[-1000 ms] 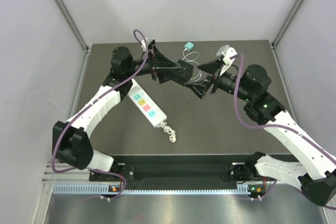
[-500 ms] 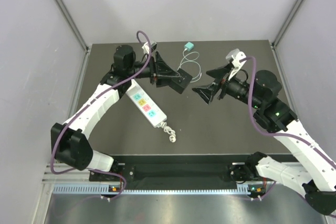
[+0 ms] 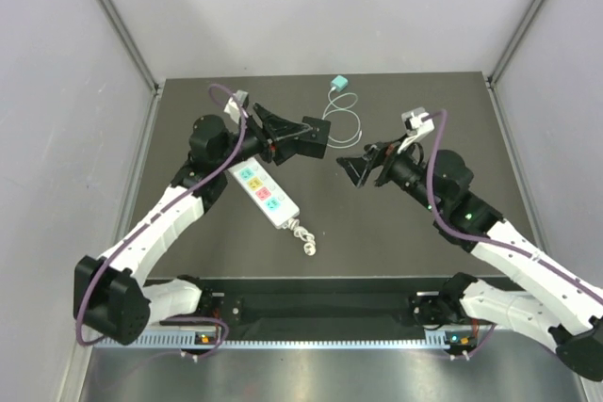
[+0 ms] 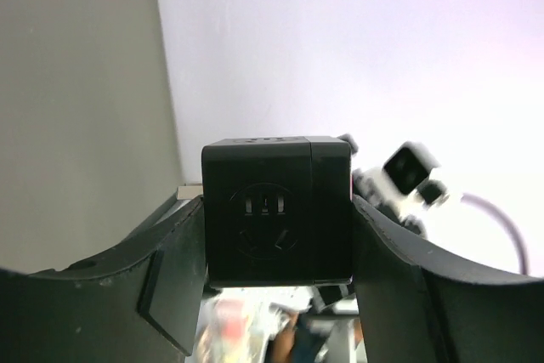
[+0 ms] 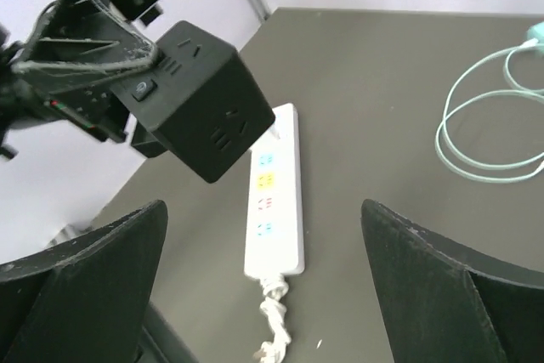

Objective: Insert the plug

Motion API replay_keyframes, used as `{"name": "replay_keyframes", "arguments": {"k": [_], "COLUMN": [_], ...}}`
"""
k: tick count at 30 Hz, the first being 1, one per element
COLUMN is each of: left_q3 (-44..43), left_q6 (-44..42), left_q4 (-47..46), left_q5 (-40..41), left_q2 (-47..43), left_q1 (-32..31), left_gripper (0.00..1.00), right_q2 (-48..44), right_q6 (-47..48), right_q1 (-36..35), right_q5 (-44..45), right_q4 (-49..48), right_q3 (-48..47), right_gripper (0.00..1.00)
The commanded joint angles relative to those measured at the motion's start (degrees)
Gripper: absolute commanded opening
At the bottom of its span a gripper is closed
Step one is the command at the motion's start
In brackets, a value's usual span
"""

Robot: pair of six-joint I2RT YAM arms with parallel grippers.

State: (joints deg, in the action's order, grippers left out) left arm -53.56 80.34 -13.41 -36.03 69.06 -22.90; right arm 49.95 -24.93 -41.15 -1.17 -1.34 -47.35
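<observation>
The cube plug adapter has sides that the left gripper's fingertips leave free, so the right gripper will grab it there next, to allow regripping for insertion.
My left gripper is shut on a black cube plug adapter and holds it in the air above the table, beyond the white power strip. In the left wrist view the cube sits squarely between my fingers. My right gripper is open and empty, a little right of the cube. In the right wrist view the cube hangs at upper left, above the power strip, which has four coloured sockets.
A teal charger with a coiled pale green cable lies at the back of the table; the cable shows in the right wrist view. The strip's knotted white cord trails toward the front edge.
My left gripper kept the cube, swung back toward the left and turned. My right gripper stayed open and moved down.
</observation>
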Motion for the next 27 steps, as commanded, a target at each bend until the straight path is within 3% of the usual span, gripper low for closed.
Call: {"name": "replay_keyframes", "arguments": {"k": [1, 6, 14, 22, 27], "left_q3": [1.4, -0.2, -0.3, 2.2, 2.3], "left_q6": [9.0, 8.7, 8.7, 9.6, 9.4], "left_q4": [-11.3, -8.7, -8.2, -8.7, -8.2], "left_q5": [14.4, 22.4, 28.5, 32.1, 33.1], "left_q2": [-5.9, -8.3, -9.8, -12.6, -13.5], "left_q1": [-1.7, -3.7, -8.0, -10.8, -12.3], "left_gripper": [0.0, 0.0, 0.0, 0.0, 0.0], "right_q2": [1.1, 8.0, 15.3, 22.3, 24.7], "right_q6": [6.8, 18.7, 24.4, 33.9, 41.4], "right_q1": [-7.1, -17.5, -21.0, -25.1, -26.5], "right_q5": [12.7, 24.7, 26.6, 34.2, 37.1], "right_q4": [-12.6, -18.4, -31.2, -35.6, -39.1], "right_q3": [-0.7, -4.9, -8.2, -13.3, -14.1], "right_gripper": [0.96, 0.99, 1.0, 0.98, 0.91]}}
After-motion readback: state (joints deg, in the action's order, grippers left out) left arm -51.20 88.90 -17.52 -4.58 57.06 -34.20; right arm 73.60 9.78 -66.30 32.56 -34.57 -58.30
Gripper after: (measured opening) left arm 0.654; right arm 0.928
